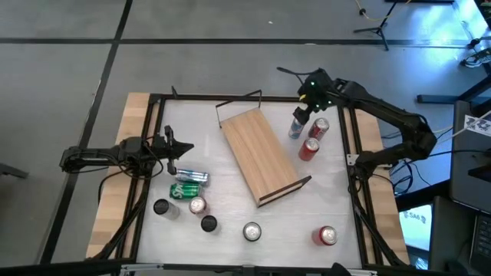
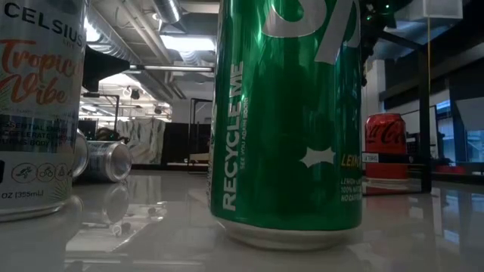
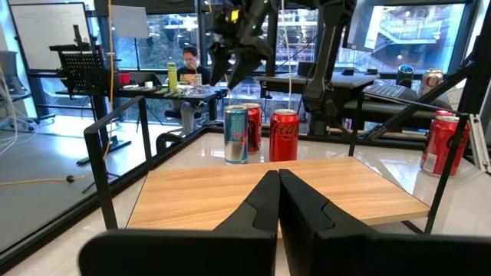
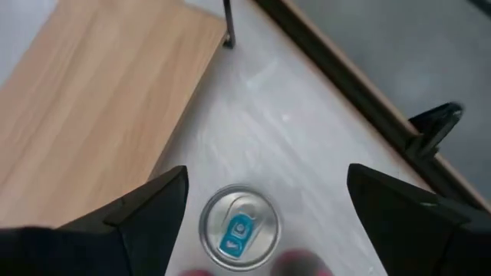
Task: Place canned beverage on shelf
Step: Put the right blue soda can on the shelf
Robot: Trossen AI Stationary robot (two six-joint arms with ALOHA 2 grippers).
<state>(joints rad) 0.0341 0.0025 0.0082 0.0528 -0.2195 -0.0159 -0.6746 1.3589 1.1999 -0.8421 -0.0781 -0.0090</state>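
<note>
The robot's right gripper will next grab the silver-and-blue can by its round body (image 1: 295,131), so that it can stand the can on the wooden shelf (image 1: 260,153).
The shelf (image 1: 261,152), a light-wood board with a dark rim at its near end and a black wire frame at its far end, lies flat mid-table; it also shows in the left wrist view (image 3: 230,192). A silver-and-blue can (image 1: 295,127) stands upright to its right, near the far right corner. My right gripper (image 1: 308,103) hovers over that can, open. In the right wrist view its fingers stand on either side of the can's top (image 4: 239,228) without touching it. My left gripper (image 1: 184,149) is shut and empty at the table's left, pointing at the shelf.
Two red cans (image 1: 319,128) (image 1: 308,149) stand beside the silver-and-blue can. Several more cans sit near the front, among them a green one (image 1: 184,190) and a red one (image 1: 325,234). A black frame (image 1: 354,153) borders the table.
</note>
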